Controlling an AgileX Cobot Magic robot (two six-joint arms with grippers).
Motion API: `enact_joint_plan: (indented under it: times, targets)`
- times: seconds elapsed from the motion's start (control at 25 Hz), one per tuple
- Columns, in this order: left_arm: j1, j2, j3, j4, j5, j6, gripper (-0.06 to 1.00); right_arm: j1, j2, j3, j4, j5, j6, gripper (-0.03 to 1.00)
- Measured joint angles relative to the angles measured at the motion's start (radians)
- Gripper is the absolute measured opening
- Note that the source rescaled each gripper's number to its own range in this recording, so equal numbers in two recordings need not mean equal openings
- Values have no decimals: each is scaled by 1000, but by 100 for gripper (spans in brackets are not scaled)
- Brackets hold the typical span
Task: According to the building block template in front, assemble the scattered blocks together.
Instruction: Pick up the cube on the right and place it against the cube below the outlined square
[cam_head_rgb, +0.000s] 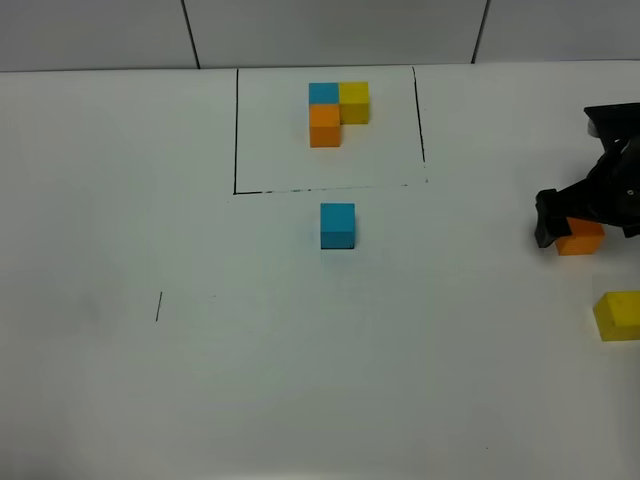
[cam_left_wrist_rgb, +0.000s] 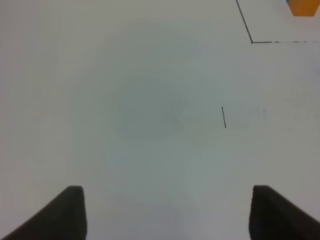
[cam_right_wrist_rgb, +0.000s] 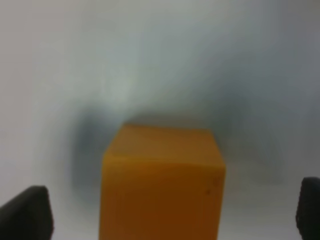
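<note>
My right gripper should close on the orange block now. Its fingers are on both sides of the block in the right wrist view, so closing now would hold it.
The building block template (cam_head_rgb: 338, 108) is an L of blue, yellow and orange cubes inside a black drawn frame (cam_head_rgb: 236, 130) at the back middle. Of the scattered blocks, the blue one (cam_head_rgb: 337, 226) sits just in front of the frame. The orange one (cam_head_rgb: 580, 239) is at the far right, and the yellow one (cam_head_rgb: 618, 316) is in front of it at the right edge. My right gripper (cam_head_rgb: 578, 224) is open and straddles the orange block (cam_right_wrist_rgb: 162, 185), its fingers apart from the block's sides. My left gripper (cam_left_wrist_rgb: 167, 212) is open and empty over bare table.
A short black pen mark (cam_head_rgb: 158, 306) lies on the white table at the left, and it also shows in the left wrist view (cam_left_wrist_rgb: 224, 117). That view also catches the frame's corner (cam_left_wrist_rgb: 251, 42) and the template's orange cube (cam_left_wrist_rgb: 304, 7). A wall stands behind the table.
</note>
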Motion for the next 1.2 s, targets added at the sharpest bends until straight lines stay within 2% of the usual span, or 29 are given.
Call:
enact_joint_plan:
  times: [0.24,0.44,0.6,0.88,0.96,1.0,1.2]
  targets:
    - [0,0,0,0,0,0,47,0,17,-1,-1,-20,0,99]
    - [0,0,0,0,0,1,47,0,18,-1,-6,-27,-2,89]
    - [0,0,0,0,0,0,47,0,18,-1,-8,-27,-3,70]
    - [0,0,0,0,0,0,47,0,18,-1,-8,-30,-3,23]
    - [0,0,0,0,0,0,47,0,18,-1,-8,-30,-3,5]
    - [0,0,0,0,0,0,47,0,18,-1,-8,-31,-3,0]
    - [0,0,0,0,0,0,47,0,18,-1,-3,-39,-3,0]
